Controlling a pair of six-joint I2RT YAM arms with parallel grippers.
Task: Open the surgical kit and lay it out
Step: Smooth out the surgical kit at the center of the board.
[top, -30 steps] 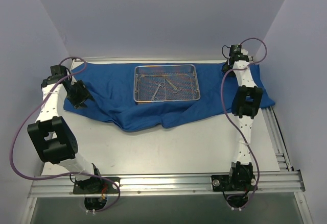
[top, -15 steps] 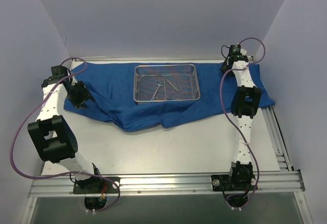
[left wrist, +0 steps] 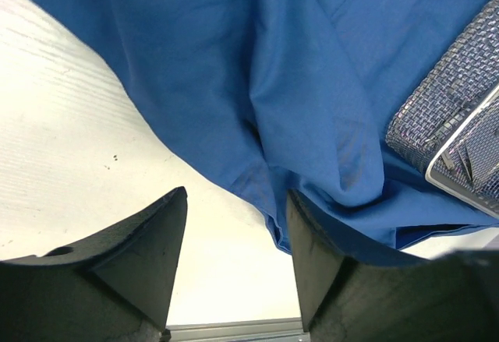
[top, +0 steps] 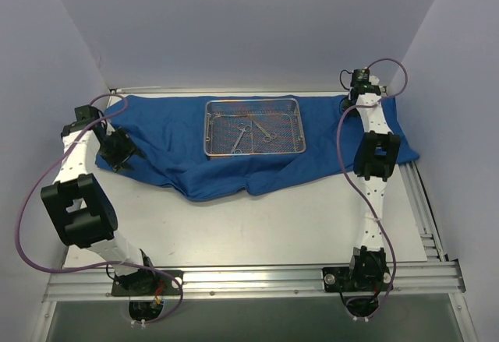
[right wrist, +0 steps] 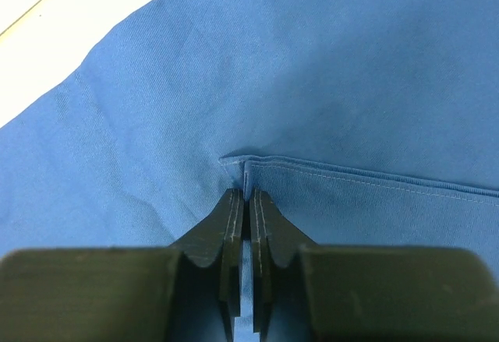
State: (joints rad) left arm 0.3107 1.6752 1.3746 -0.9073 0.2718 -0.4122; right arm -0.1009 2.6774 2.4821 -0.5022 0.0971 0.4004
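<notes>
My left gripper should next grip the cloth wrap's hemmed edge (top: 173, 190) (left wrist: 270, 223), opposite my right gripper's hem corner, so that both can pull the wrap open together.
The surgical kit's royal-blue cloth wrap (top: 210, 172) lies spread across the back of the table, its front edge rumpled. On it stands the silver wire-mesh tray (top: 253, 107), holding thin steel instruments (top: 242, 136). My left gripper (top: 118, 153) is open at the cloth's left edge; in the left wrist view the hemmed cloth edge (left wrist: 274, 229) hangs beside the right finger (left wrist: 320, 272), with bare table between the jaws (left wrist: 236, 202). My right gripper (top: 351, 97) is at the far right corner, shut on a folded hem corner of the cloth (right wrist: 243, 172).
The tray's mesh wall (left wrist: 437, 108) shows at the right of the left wrist view. White table (top: 257, 225) lies in front of the cloth. An aluminium rail (top: 257, 280) runs along the near edge, and purple walls enclose the sides and back.
My right gripper has closed onto the cloth's hem corner. My left gripper has shifted slightly toward the near left, still open.
</notes>
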